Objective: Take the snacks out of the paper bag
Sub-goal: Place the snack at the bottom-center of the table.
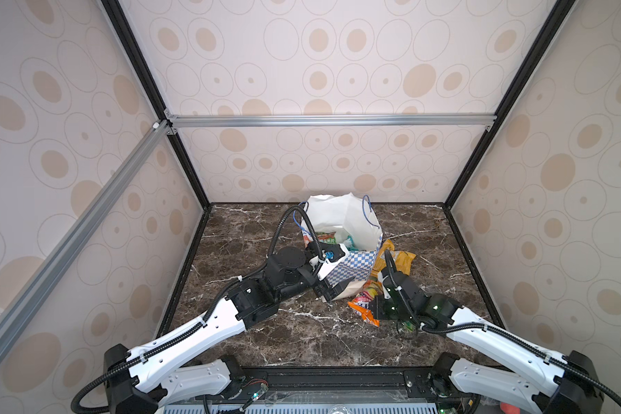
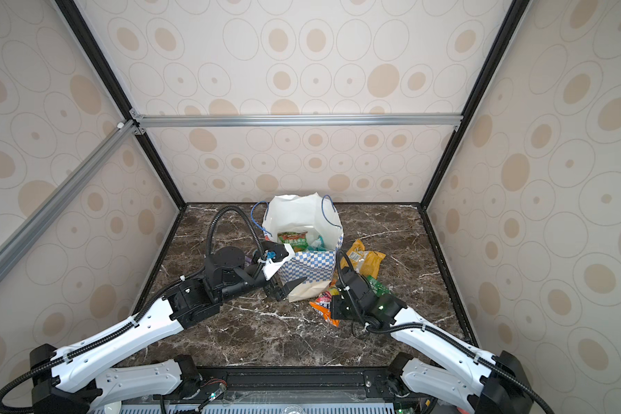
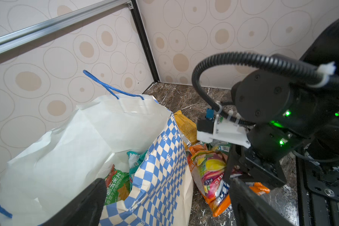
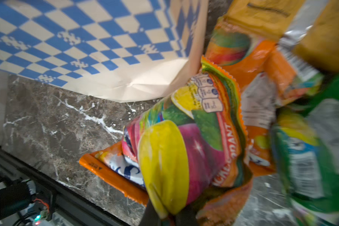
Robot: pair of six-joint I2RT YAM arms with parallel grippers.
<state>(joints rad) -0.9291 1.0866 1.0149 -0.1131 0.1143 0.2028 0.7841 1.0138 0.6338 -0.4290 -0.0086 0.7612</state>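
My right gripper should move the orange packet about 7 cm to the left, over empty marble, and lower it about 5 cm before it opens, because the packet's edge overlaps the yellow-orange packets and it would end against them now.
The white paper bag (image 1: 339, 218) (image 2: 300, 217) (image 3: 70, 148) stands open at the back middle, its checkered band (image 1: 354, 267) facing me. Inside it lie snacks: a green packet (image 2: 293, 241) (image 3: 118, 185) and a teal one (image 2: 316, 243) (image 3: 134, 159). My left gripper (image 1: 332, 290) (image 2: 287, 288) (image 3: 164, 207) is open wide at the bag's front wall, gripping nothing. Right of the bag, my right gripper (image 1: 373, 309) (image 2: 333, 309) (image 4: 168, 215) is shut on an orange fruit-print packet (image 1: 363, 308) (image 4: 174, 156), low over the table. Yellow-orange packets (image 1: 397, 258) (image 2: 364, 258) and a green packet (image 2: 376, 283) (image 4: 321, 156) lie beside it.
The marble table (image 1: 302, 333) is boxed in by patterned walls on three sides, with a black rail (image 1: 337, 376) along the front edge. The loose packets crowd the bag's right front corner. Blue cord handles (image 1: 368, 211) (image 3: 110, 88) stick up from the bag's rim.
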